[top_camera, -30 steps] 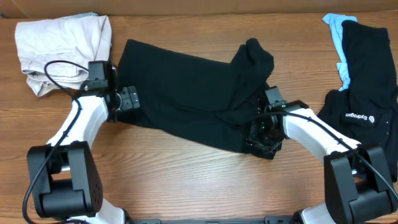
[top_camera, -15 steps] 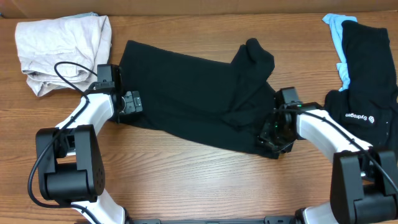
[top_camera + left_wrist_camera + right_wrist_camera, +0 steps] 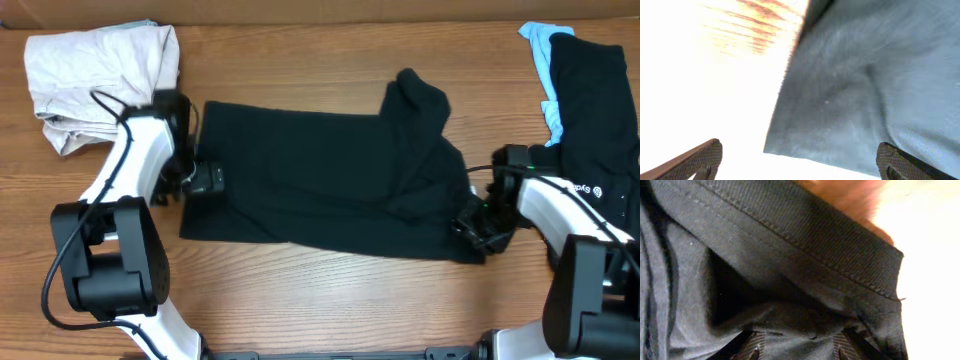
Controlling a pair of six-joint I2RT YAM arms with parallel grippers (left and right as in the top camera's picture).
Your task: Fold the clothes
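The left gripper grabs the back corner of the black T-shirt next, to fold the T-shirt's back edge toward the front.
A plain black T-shirt [image 3: 320,170] lies spread across the middle of the table. One part is bunched up at its top right. My left gripper [image 3: 205,180] is at the shirt's left edge. In the left wrist view its fingers [image 3: 800,160] are wide apart, with the shirt's corner [image 3: 850,95] lying between and ahead of them. My right gripper [image 3: 475,225] is at the shirt's lower right corner. In the right wrist view its fingers [image 3: 799,347] pinch bunched fabric below the hem [image 3: 805,245]. A black T-shirt with white logo text [image 3: 590,110] and a light-blue piece [image 3: 545,50] lie far right.
A pale beige folded garment [image 3: 100,70] lies at the back left, just behind my left arm. Bare wooden table [image 3: 320,300] runs along the front edge. The logo shirt lies close behind my right arm.
My right gripper has pulled the shirt's lower right corner to the right, and the shirt now lies straighter and flatter. My left gripper has shifted slightly toward the front at the left edge.
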